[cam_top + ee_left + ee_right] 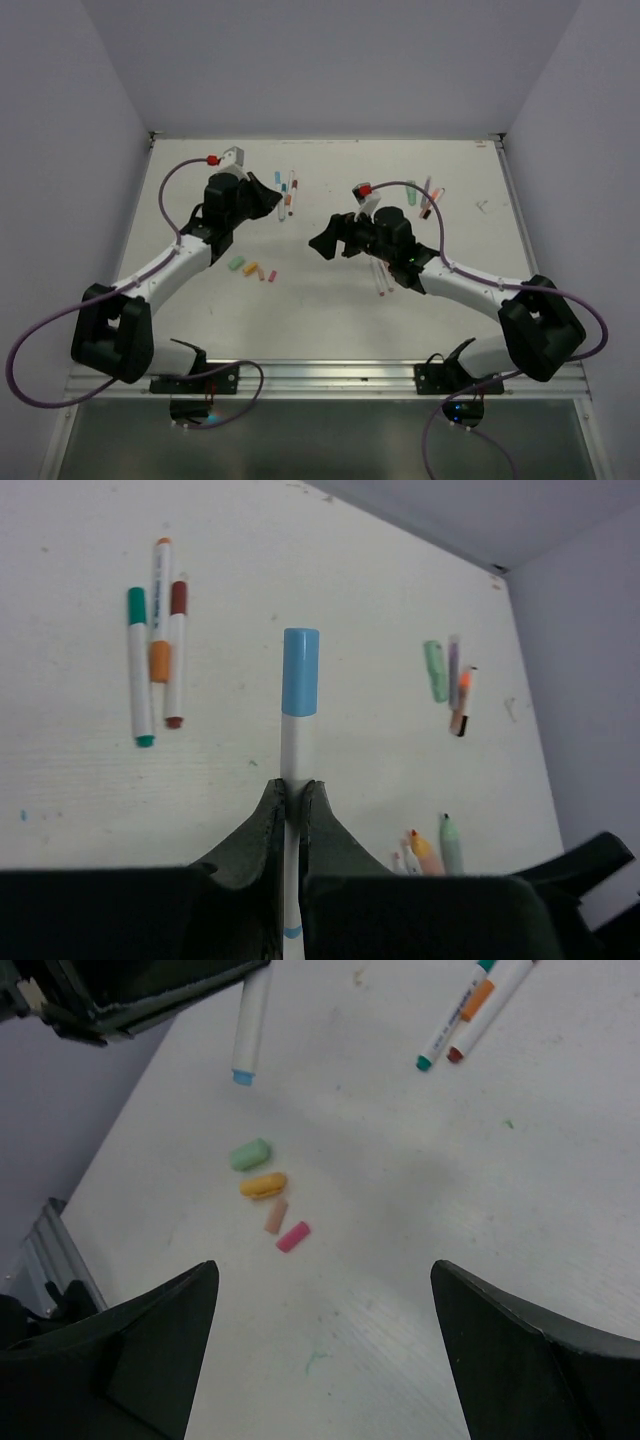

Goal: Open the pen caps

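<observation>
I should next grab the white pen's end (282, 213) (247, 1052) opposite its light blue cap with my right gripper, so my left gripper can open the cap.
My left gripper (292, 785) is shut on a white pen (291, 745) and holds it above the table; its light blue cap (300, 670) is on and sticks out past the fingertips. In the right wrist view the pen's other end (250, 1025) pokes out of the left gripper (130, 990). My right gripper (322, 1270) is open and empty, above the table to the right of the left gripper (268, 196). Loose caps lie in a row: mint green (250, 1153), orange (263, 1185), pale pink (276, 1216) and pink (293, 1236).
Capped pens, one green-ended (138, 670), one orange (160, 620) and one brown-red (176, 650), lie at the back. A pale green highlighter (435, 670) and other pens lie at the back right. More uncapped pens (380, 275) lie under the right arm (460, 285).
</observation>
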Controlling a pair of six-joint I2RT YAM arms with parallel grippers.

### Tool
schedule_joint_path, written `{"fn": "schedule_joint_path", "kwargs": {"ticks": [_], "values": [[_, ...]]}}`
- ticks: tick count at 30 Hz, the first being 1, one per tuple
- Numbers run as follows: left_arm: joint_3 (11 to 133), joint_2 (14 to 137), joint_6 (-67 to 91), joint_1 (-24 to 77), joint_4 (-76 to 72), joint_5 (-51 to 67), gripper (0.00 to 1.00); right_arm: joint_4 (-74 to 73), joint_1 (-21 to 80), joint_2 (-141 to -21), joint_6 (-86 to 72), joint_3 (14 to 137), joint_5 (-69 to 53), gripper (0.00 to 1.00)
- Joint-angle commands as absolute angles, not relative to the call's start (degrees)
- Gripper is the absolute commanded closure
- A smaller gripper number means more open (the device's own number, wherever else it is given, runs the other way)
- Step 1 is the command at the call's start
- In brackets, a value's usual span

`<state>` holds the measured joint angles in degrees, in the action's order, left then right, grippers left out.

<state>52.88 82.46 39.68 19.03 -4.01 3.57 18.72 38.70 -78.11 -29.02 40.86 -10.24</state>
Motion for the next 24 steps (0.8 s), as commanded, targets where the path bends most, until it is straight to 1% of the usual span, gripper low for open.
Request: {"fn": "schedule_joint_path", "kwargs": {"ticks": [1,4,8,13,14,16,17,20,21,23,24], "values": [[46.2,76.6,46.1,21.0,-17.5,9.5,1.00,30.5,39.4,-80.8,-33.2,46.0,-15.8,0.09],[42.7,72.3,48.5,23.7,-21.4,10.4,1.00,33.3,39.7,-84.7,-34.9,48.8,-17.8,0.11],[40.0,69.7,49.6,26.3,-24.6,9.6,1.00,34.7,40.4,-87.8,-35.1,51.8,-18.7,0.13],[38.4,67.7,50.1,27.5,-27.5,9.8,1.00,36.1,40.9,-90.2,-35.2,53.4,-19.3,0.20],[38.3,67.1,50.2,27.6,-27.8,9.8,1.00,36.1,40.9,-90.3,-35.1,53.5,-19.3,0.25],[37.9,66.7,50.1,27.7,-28.3,10.2,1.00,36.3,41.0,-91.0,-34.8,54.0,-19.6,0.30],[37.8,66.4,50.2,27.8,-28.3,10.3,1.00,36.4,41.0,-91.2,-34.7,54.1,-20.0,0.36],[37.6,66.4,49.9,27.8,-28.4,11.4,1.00,36.7,41.1,-91.3,-34.4,54.5,-20.6,0.49],[37.2,66.4,50.0,27.9,-28.5,11.8,1.00,36.7,41.0,-91.4,-34.3,54.7,-20.7,0.57],[36.8,66.1,49.7,28.1,-28.7,11.9,1.00,36.7,41.0,-91.2,-33.7,54.8,-20.8,0.64],[36.5,66.0,49.4,28.1,-28.6,12.0,1.00,36.2,41.0,-91.1,-33.4,54.8,-20.9,0.71]]}}
